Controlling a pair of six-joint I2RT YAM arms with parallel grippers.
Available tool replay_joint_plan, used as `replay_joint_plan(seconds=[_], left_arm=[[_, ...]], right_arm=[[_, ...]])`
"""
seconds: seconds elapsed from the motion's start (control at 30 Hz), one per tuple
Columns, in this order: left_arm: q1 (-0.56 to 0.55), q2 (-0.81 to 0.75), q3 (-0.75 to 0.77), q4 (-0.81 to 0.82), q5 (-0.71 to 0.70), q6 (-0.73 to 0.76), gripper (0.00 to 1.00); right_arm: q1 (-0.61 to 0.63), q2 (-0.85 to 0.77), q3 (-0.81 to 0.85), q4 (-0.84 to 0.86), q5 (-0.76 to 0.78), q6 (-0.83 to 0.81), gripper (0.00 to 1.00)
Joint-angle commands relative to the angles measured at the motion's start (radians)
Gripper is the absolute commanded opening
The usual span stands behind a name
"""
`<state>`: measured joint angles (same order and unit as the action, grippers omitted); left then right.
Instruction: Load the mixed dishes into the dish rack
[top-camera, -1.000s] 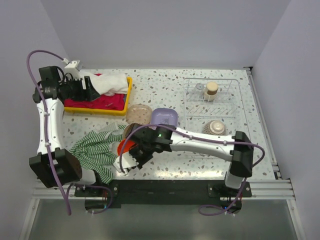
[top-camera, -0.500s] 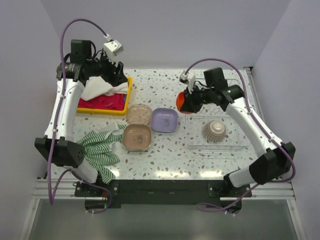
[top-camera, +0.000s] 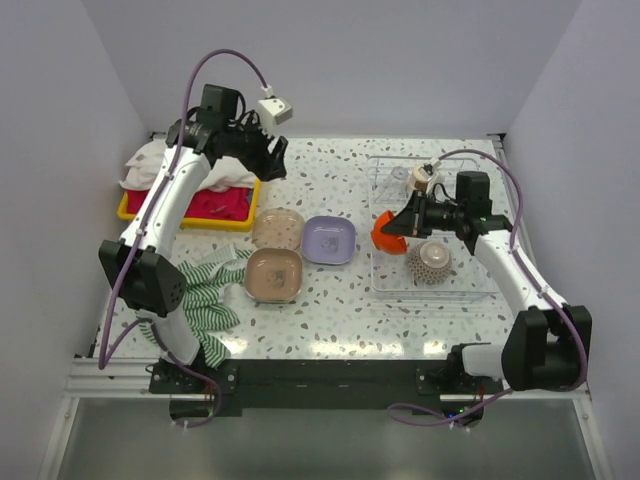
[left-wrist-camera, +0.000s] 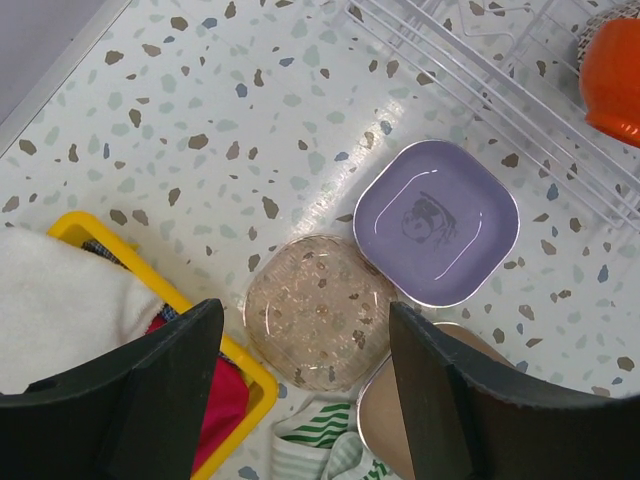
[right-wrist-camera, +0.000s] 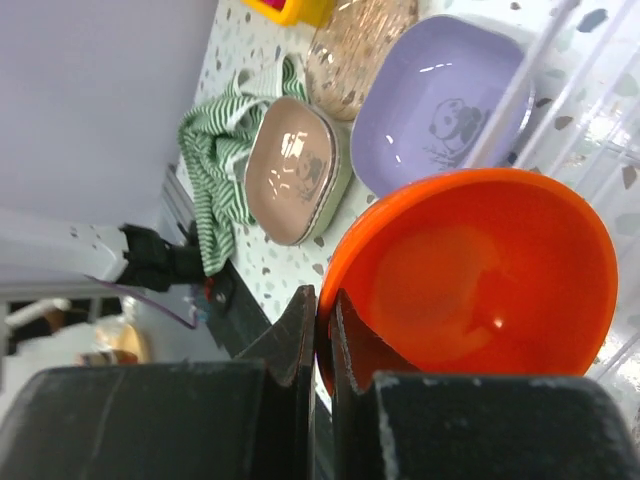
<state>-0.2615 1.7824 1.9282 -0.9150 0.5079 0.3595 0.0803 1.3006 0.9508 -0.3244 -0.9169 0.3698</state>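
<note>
The orange bowl (top-camera: 386, 236) hangs tilted above the rack's side wires and would drop short if let go now, so my right gripper lowers it before opening.
My right gripper (top-camera: 405, 223) is shut on the rim of the glossy orange bowl (top-camera: 386, 236) and holds it tilted over the left side of the wire dish rack (top-camera: 482, 205). The right wrist view shows the pinch (right-wrist-camera: 322, 310) on the bowl (right-wrist-camera: 480, 270). In the rack sit a speckled bowl (top-camera: 431, 260), a beige cup (top-camera: 425, 178) and a small glass (top-camera: 400, 176). The lilac plate (top-camera: 329, 240), a speckled tan plate (top-camera: 278, 228) and a brown plate (top-camera: 274, 275) lie on the table. My left gripper (top-camera: 272, 160) is open and empty, high above the plates (left-wrist-camera: 303, 330).
A yellow tray (top-camera: 250, 205) with white and red towels stands at the back left. A green striped cloth (top-camera: 200, 295) lies at the front left beside the brown plate. The rack's wires (left-wrist-camera: 480, 80) show in the left wrist view.
My right arm has brought the orange bowl up and over the rack's left side, more tilted. My left arm has swung right, away from the yellow tray.
</note>
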Motion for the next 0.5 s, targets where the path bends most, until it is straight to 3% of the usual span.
replay_joint_plan(seconds=[0.0, 0.47], left_arm=[[-0.018, -0.003, 0.028, 0.01, -0.077, 0.028, 0.72], [-0.117, 0.046, 0.02, -0.022, -0.215, 0.096, 0.72]], right_arm=[[-0.068, 0.049, -0.049, 0.235, -0.171, 0.199, 0.0], [-0.128, 0.254, -0.115, 0.257, -0.263, 0.192, 0.0]])
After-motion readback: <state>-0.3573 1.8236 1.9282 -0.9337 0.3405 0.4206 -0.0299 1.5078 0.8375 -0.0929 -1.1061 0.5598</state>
